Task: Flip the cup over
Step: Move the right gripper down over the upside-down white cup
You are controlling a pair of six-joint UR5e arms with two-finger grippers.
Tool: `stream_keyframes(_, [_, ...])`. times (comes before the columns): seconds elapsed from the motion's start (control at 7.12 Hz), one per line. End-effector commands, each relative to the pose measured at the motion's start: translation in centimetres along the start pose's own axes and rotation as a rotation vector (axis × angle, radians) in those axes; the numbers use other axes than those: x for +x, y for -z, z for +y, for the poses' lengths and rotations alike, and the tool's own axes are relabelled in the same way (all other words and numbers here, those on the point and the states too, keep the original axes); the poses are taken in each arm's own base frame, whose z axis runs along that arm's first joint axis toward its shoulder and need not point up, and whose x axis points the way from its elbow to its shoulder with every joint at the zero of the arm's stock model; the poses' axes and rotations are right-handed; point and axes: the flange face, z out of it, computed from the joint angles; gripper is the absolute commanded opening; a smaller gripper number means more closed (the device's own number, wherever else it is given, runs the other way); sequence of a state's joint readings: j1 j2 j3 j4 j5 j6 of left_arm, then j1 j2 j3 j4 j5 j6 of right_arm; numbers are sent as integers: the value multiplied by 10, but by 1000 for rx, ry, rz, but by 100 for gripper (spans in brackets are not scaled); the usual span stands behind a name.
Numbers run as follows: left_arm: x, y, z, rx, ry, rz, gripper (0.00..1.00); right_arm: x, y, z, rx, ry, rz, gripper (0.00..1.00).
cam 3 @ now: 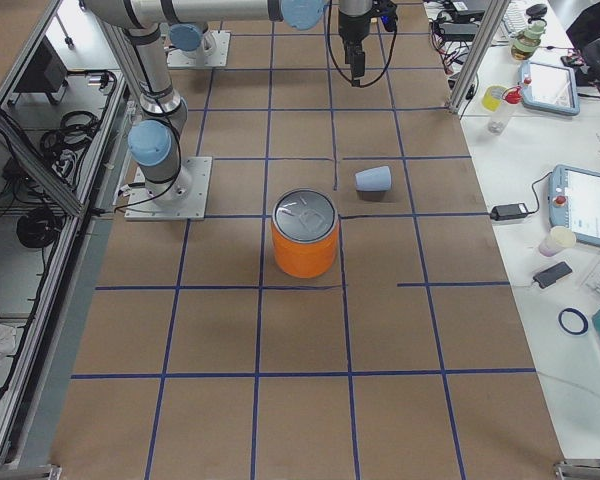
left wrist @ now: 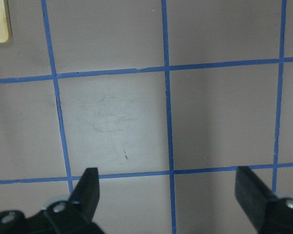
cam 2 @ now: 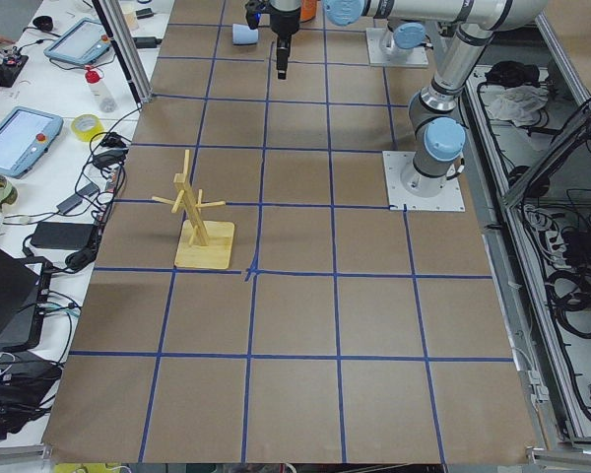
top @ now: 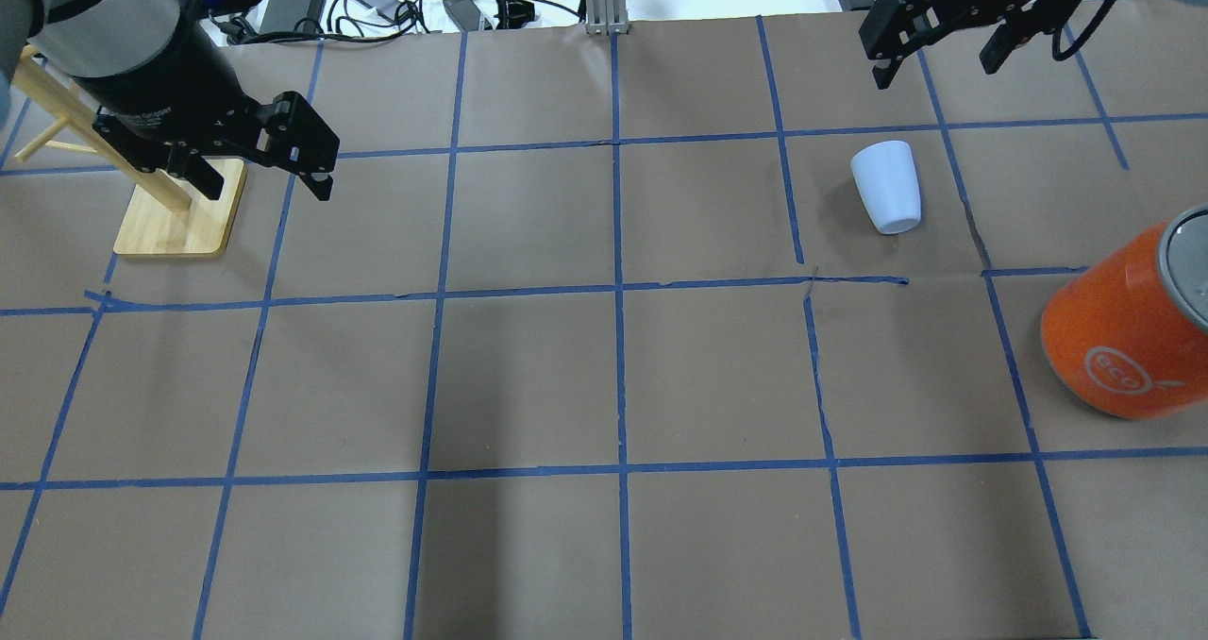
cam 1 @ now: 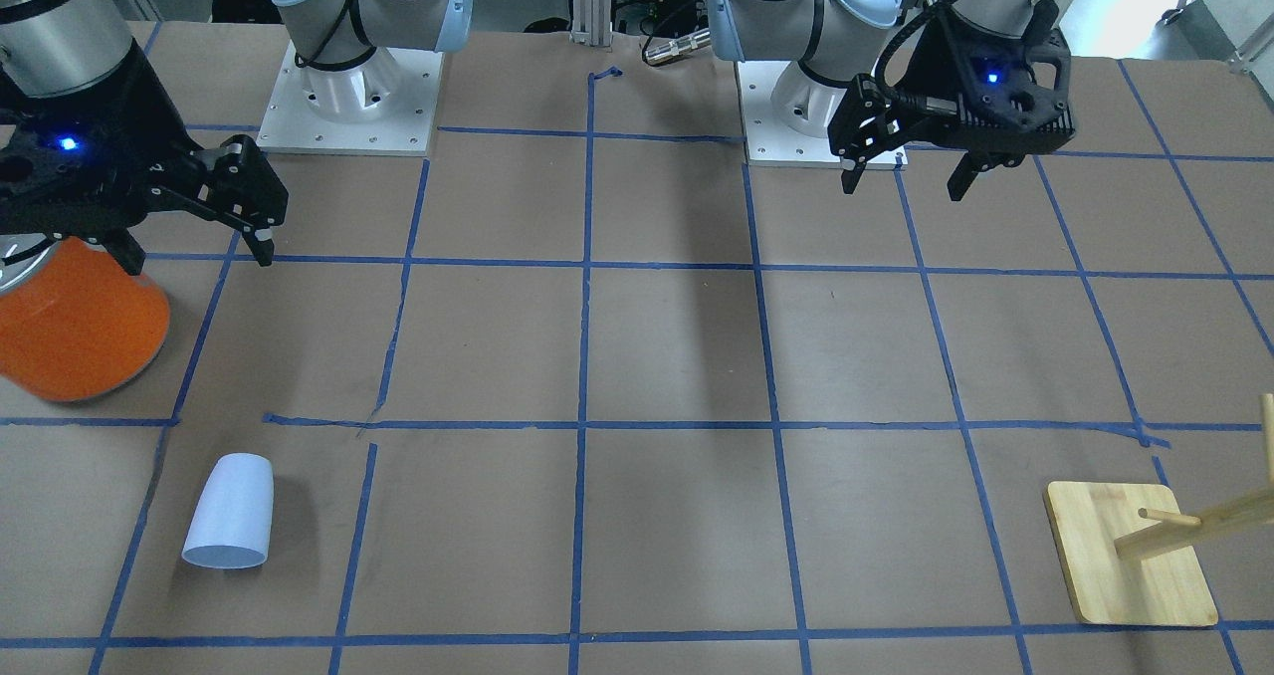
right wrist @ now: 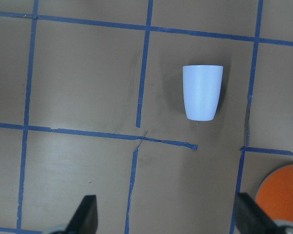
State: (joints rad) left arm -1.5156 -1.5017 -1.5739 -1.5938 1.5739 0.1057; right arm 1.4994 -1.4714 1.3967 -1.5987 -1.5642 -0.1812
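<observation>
My right gripper should next take hold of the cup by its rim end (cam 1: 226,549) to flip it upright onto the cup's base (cam 1: 243,462).
The cup (top: 887,187), a small pale blue-white tumbler, lies on its side on the brown table, with its rim pointing away from the robot. It also shows in the front view (cam 1: 231,516), the right side view (cam 3: 373,180) and the right wrist view (right wrist: 202,92). My right gripper (top: 936,66) is open and empty, high above the table nearer to me than the cup; it shows in the front view (cam 1: 196,247) too. My left gripper (top: 267,185) is open and empty, far from the cup, and its wrist view (left wrist: 168,185) shows bare table.
A large orange can (top: 1123,338) with a silver top stands to the robot's right of the cup. A wooden peg rack (top: 179,215) on a square base stands at the far left, under the left arm. Blue tape lines grid the table.
</observation>
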Motion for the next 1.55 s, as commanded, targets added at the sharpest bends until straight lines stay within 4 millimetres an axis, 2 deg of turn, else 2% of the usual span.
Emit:
stream_keyframes(0.0, [0,0,0,0,0,0,100,21,-5,-28,5,-19,6,100])
stream_keyframes(0.14, [0,0,0,0,-2,0,100,43,-19,-59,-5,-40,5,100])
stream_keyframes(0.28, [0,0,0,0,0,0,100,50,-38,-84,-16,-42,-2,100])
stream_keyframes(0.42, [0,0,0,0,0,0,100,55,-75,-102,-45,-25,-13,100])
stream_keyframes(0.56, [0,0,0,0,0,1,100,60,-120,-119,-53,-9,-6,100])
stream_keyframes(0.7, [0,0,0,1,-3,-2,100,64,-157,-123,-67,17,-7,100])
stream_keyframes(0.84, [0,0,0,0,-2,-3,100,82,-198,-119,-62,22,14,100])
stream_keyframes(1.12, [0,-1,0,-2,-2,0,100,94,-269,-94,-24,55,19,100])
stream_keyframes(1.4, [0,-4,1,-8,-2,1,100,93,-304,-88,-79,83,-2,100])
